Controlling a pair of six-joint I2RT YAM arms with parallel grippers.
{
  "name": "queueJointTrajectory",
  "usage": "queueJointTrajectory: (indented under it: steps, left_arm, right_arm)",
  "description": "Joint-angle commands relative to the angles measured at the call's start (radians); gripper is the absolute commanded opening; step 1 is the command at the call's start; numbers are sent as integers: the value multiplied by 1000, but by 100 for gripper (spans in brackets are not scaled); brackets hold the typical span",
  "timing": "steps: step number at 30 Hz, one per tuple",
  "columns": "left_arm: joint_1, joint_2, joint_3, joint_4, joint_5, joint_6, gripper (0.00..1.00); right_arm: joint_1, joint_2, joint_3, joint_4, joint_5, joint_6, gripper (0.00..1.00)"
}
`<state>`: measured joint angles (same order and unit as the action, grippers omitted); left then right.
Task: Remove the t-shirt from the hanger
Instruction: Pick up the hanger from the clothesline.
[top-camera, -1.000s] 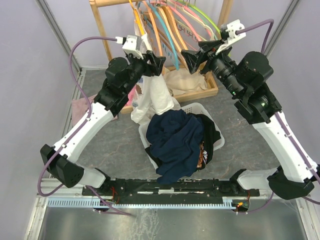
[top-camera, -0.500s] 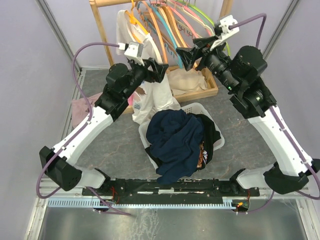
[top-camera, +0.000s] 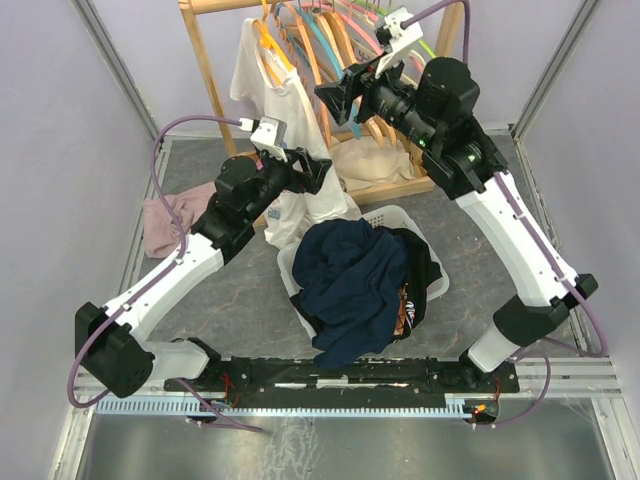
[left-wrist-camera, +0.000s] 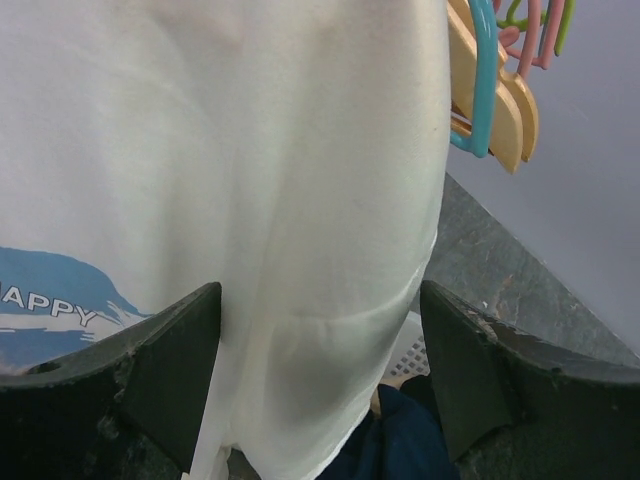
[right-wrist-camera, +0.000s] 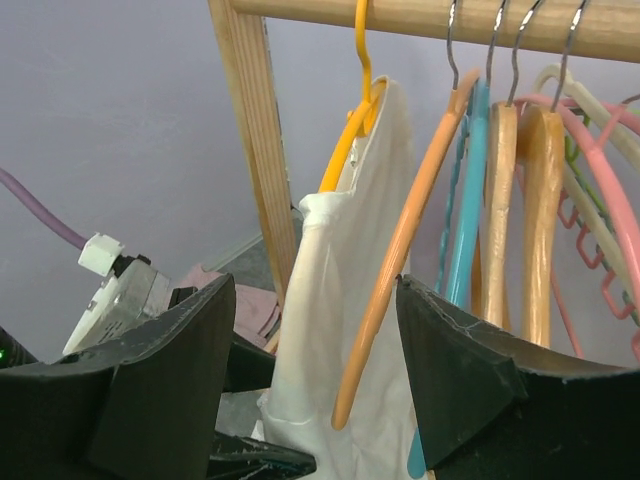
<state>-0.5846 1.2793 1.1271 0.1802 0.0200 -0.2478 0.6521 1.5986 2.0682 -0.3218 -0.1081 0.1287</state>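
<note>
The right gripper grabs the t-shirt's near shoulder (top-camera: 290, 76) (right-wrist-camera: 320, 213) with the yellow hanger's arm inside next. That leaves the hanger's hook free to come off the wooden bar.
A white t-shirt (top-camera: 283, 110) with a blue print hangs on a yellow hanger (top-camera: 264, 34) at the left end of the wooden rail. Its lower part (left-wrist-camera: 260, 190) fills the left wrist view. My left gripper (top-camera: 320, 172) (left-wrist-camera: 320, 370) is open, and the shirt's hem hangs loose between its fingers without being pinched. My right gripper (top-camera: 338, 100) (right-wrist-camera: 315, 370) is open up by the rail, facing the t-shirt (right-wrist-camera: 330, 330) and yellow hanger (right-wrist-camera: 345, 150). An orange hanger (right-wrist-camera: 400, 260) dangles in front of the gap between its fingers.
Several empty coloured hangers (top-camera: 335, 40) crowd the rail to the right of the shirt. The wooden rack post (top-camera: 205, 70) stands left of it. A white basket (top-camera: 437, 284) holds dark navy clothes (top-camera: 355, 285). A pink cloth (top-camera: 170, 220) lies at the left, a cream cloth (top-camera: 375, 160) on the rack base.
The right arm has swung up and left along the rail toward the yellow hanger. The left gripper has dropped lower along the shirt and started closing. The shirt's upper part now shows.
</note>
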Motion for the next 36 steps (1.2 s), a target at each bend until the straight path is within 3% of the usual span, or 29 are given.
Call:
queueJointTrajectory:
  steps: [1, 11, 32, 36]
  left_arm:
    - [-4, -55, -30, 89, -25, 13, 85]
    - [-4, -31, -62, 143, -13, 16, 85]
    - [-3, 9, -103, 220, 58, -11, 85]
    - [-3, 10, -112, 232, 60, -15, 85]
  right_arm:
    - [5, 48, 102, -13, -40, 8, 72]
    - [29, 169, 212, -38, -73, 16, 67]
    - [47, 292, 294, -46, 42, -8, 67]
    - [47, 322, 315, -38, 42, -5, 62]
